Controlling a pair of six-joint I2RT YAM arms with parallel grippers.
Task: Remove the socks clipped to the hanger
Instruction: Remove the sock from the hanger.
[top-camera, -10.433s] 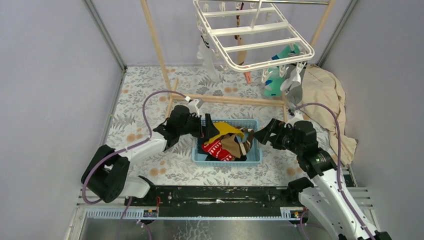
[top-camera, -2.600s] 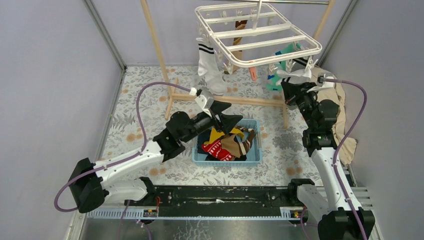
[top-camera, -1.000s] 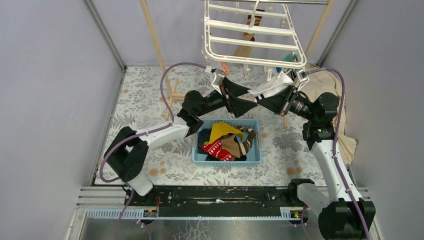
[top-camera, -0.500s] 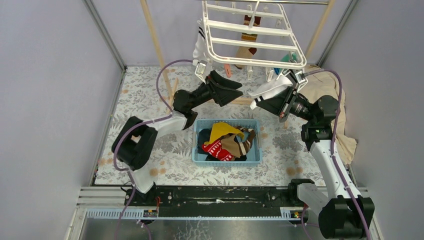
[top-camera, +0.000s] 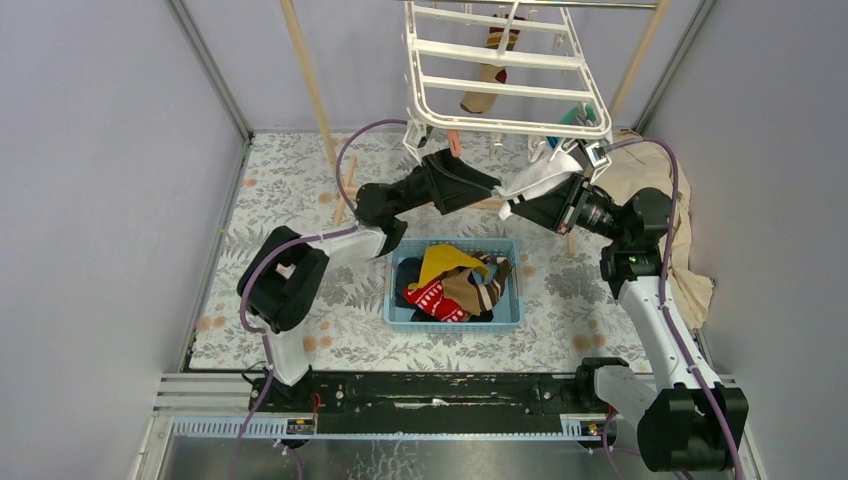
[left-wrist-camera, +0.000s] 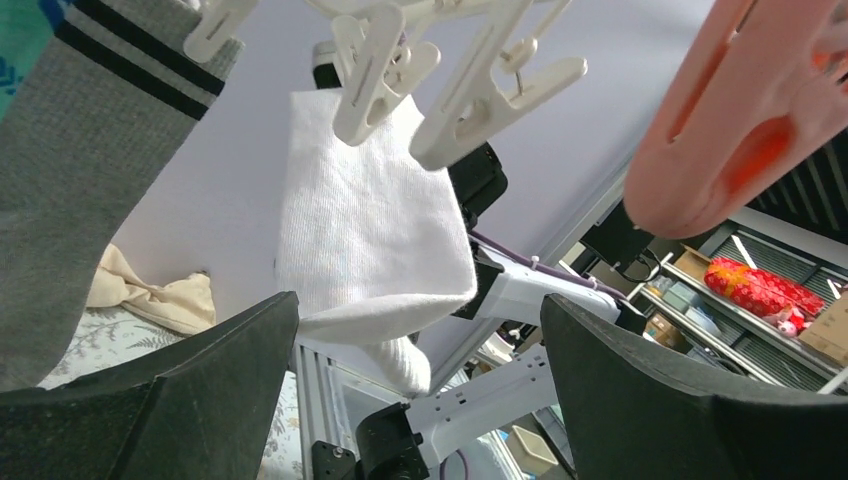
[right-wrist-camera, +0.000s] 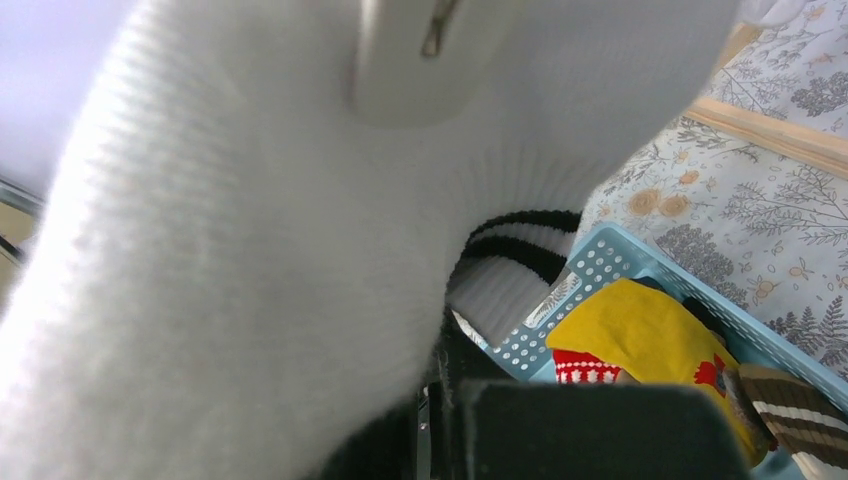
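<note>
The clip has to stay free to open. My left gripper should next grab the white sock by its hanging edge, away from the clip.
The white hanger hangs tilted at the top, with a brown-striped sock and a teal sock clipped under it. A white sock still hangs from a clip at the hanger's near right corner. My right gripper is shut on this sock's lower end. The sock fills the right wrist view below its clip. My left gripper stands open just left of the sock. In the left wrist view the sock hangs from white clips above my spread fingers.
A blue basket below holds several removed socks, a yellow one on top. A grey striped sock and a pink clip flank the white sock. Wooden rack poles and a beige cloth stand behind.
My left gripper has swung right, under the hanger, close to the white sock. The right gripper has risen and closed on the sock.
</note>
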